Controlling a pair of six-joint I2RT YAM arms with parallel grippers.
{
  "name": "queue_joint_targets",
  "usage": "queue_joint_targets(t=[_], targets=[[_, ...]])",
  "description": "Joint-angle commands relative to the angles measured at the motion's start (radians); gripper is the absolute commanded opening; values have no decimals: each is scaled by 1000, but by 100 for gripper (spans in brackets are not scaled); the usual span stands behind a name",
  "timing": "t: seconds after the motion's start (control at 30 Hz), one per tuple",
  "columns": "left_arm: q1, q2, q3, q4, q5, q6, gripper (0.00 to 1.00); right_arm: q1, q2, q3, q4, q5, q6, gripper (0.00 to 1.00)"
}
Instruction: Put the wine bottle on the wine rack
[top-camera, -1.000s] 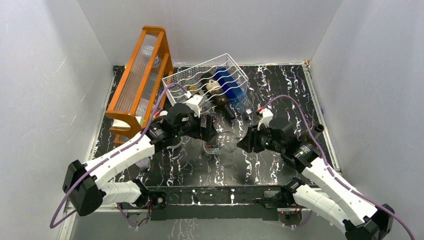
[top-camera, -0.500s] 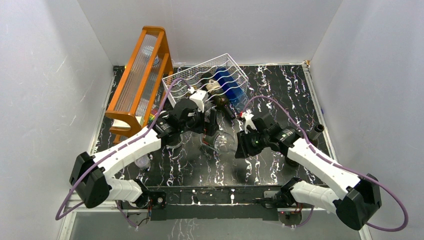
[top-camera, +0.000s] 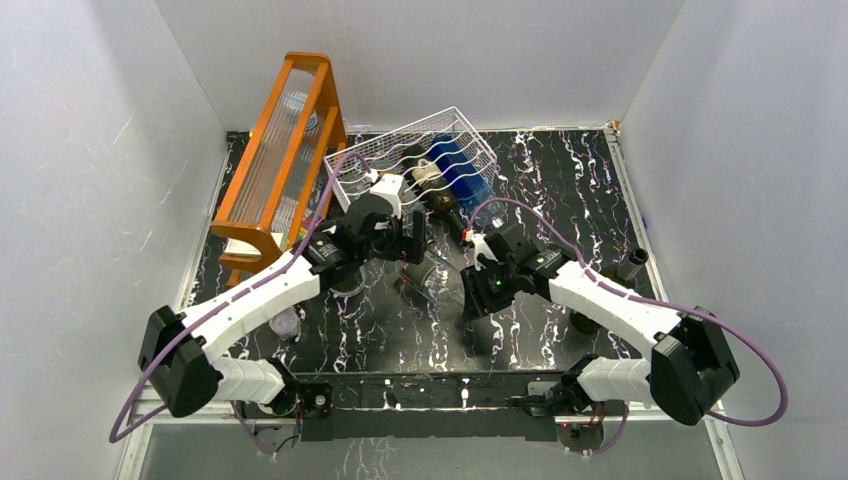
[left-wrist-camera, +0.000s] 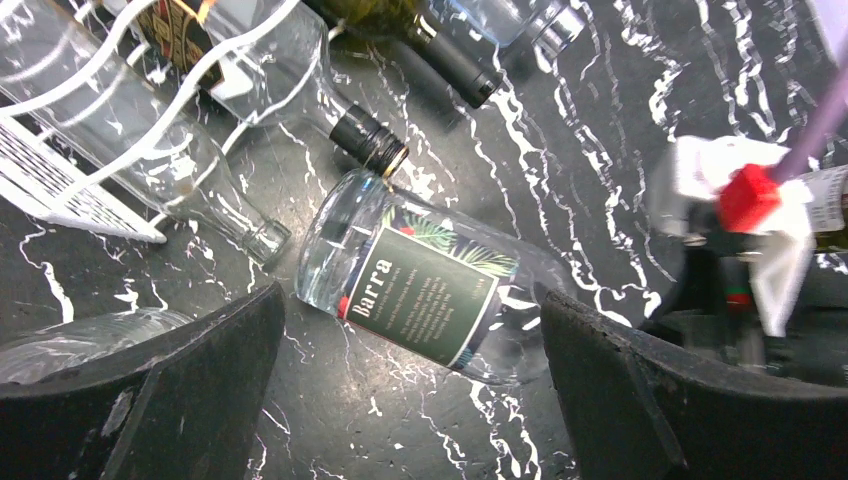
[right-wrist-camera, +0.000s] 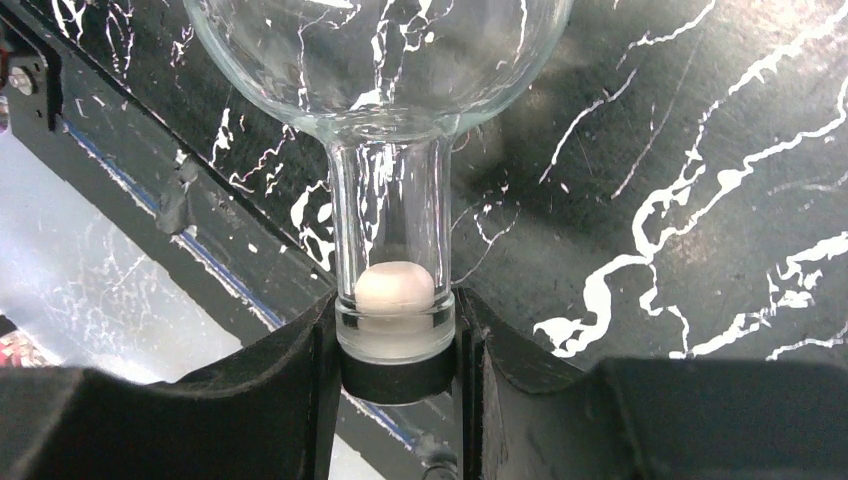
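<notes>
I need to keep holding the wine bottle with my right gripper and should first lower it about 6 cm and move it about 3 cm to the left, down onto the table. The wine bottle would drop if I opened now.
The wine bottle (left-wrist-camera: 420, 300) is clear glass with a dark green "Barra" label and lies between my two grippers (top-camera: 441, 281). My right gripper (right-wrist-camera: 397, 352) is shut on its black-capped neck, also shown in the top view (top-camera: 474, 292). The bottle's base points toward the white wire wine rack (top-camera: 400, 160). My left gripper (left-wrist-camera: 410, 400) is open and hovers over the bottle's body, one finger on each side, touching nothing; the top view shows it too (top-camera: 414, 248). The rack (left-wrist-camera: 60, 170) holds a blue bottle (top-camera: 460, 170) and a dark bottle (top-camera: 437, 192).
A tall orange wooden frame (top-camera: 285, 150) stands left of the rack. Bottle necks stick out of the rack's front (left-wrist-camera: 370, 140). A clear glass (top-camera: 285, 323) stands at the left. A small black cylinder (top-camera: 637, 258) stands at the right. White walls enclose the table.
My right arm has swung left and forward with the bottle's neck in its grip, lowering the bottle toward the table. My left gripper has moved back toward the rack, still open.
</notes>
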Motion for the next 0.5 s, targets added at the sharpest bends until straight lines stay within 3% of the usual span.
queue_joint_targets(t=[0.0, 0.17, 0.27, 0.47], targets=[[6, -100, 34, -9, 7, 19, 98, 38, 27, -13, 118, 15, -1, 21], [6, -156, 56, -41, -8, 39, 98, 96, 72, -3, 175, 57, 41, 22], [6, -200, 61, -57, -22, 52, 98, 119, 95, -15, 219, 159, 98, 22], [6, -239, 74, -77, -50, 77, 98, 162, 158, -39, 318, 238, 95, 28]])
